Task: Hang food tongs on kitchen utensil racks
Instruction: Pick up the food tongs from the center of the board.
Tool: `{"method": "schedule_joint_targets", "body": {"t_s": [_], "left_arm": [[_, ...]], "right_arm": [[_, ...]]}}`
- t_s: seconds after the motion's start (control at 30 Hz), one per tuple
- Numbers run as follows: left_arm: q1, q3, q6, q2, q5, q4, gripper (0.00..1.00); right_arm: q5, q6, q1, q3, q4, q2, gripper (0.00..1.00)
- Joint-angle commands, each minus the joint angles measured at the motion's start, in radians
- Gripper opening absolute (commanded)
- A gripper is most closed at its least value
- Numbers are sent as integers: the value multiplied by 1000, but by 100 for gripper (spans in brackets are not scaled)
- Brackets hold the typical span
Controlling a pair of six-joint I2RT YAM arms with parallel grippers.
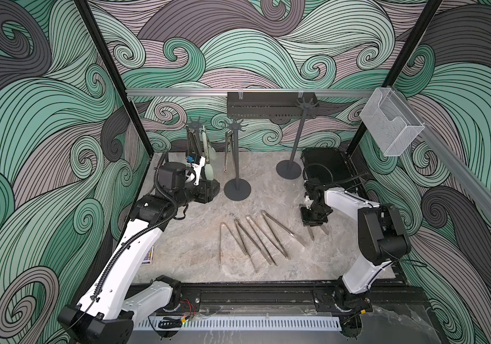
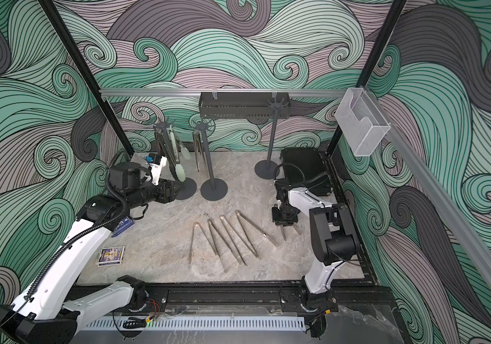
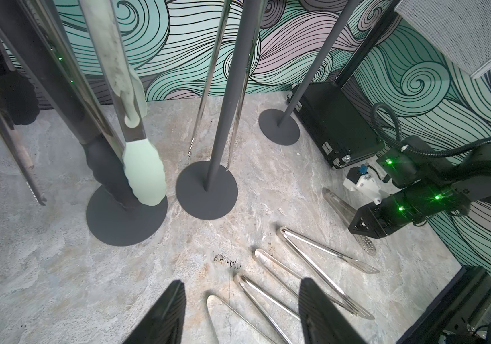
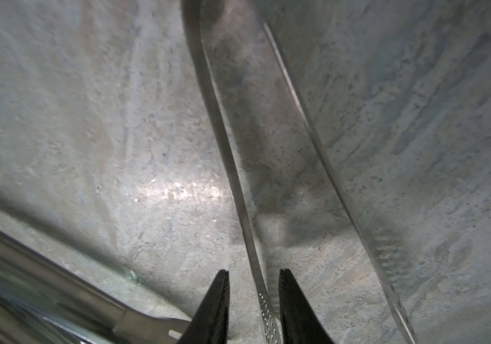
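I should reach the steel tongs with my right gripper and grab one arm of the tongs near its end with the holes. The bend of the tongs then stays free to hang.
Three dark grey utensil racks stand at the back. The left rack [image 1: 197, 122] carries black-tipped tongs [image 3: 104, 166] and pale-green tipped tongs [image 1: 208, 155]. Steel tongs [image 1: 228, 149] hang from the middle rack [image 1: 237, 189], and the right rack [image 1: 299, 134] is bare. Several steel tongs [image 1: 253, 235] lie fanned on the table. My left gripper [image 3: 242, 283] is open and empty, near the left rack's base. My right gripper [image 4: 253, 271] is low over one more steel tongs [image 4: 223, 119] at the right. Its jaws are slightly apart, astride that tongs' perforated arm.
A black perforated shelf [image 1: 268, 107] hangs on the back rail and a clear mesh box [image 1: 390, 125] on the right rail. A black case [image 1: 324, 163] sits in the back right corner. A small card box [image 2: 111, 255] lies near the left arm.
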Motion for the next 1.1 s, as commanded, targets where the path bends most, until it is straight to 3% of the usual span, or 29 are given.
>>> {"method": "schedule_joint_targets", "body": {"t_s": [0.0,0.23,0.7,0.9,1.07], "left_arm": [[5,9,-1,-15,10,14,61],[5,9,0,-20,8,13,61],[3,9,-8,-24,14,11,61],[3,3,-12,-29,9,11,61],[3,4,-14,-43,6,-3,60]], "right_arm": [[23,33,8,-15,14,30,30],[46,49,17,-54,20,47,21],[75,81,36,-155,29,-34,20],[80,76,36,-137,45,-18,1],[72,29,37,-88,24,-57,0]]}}
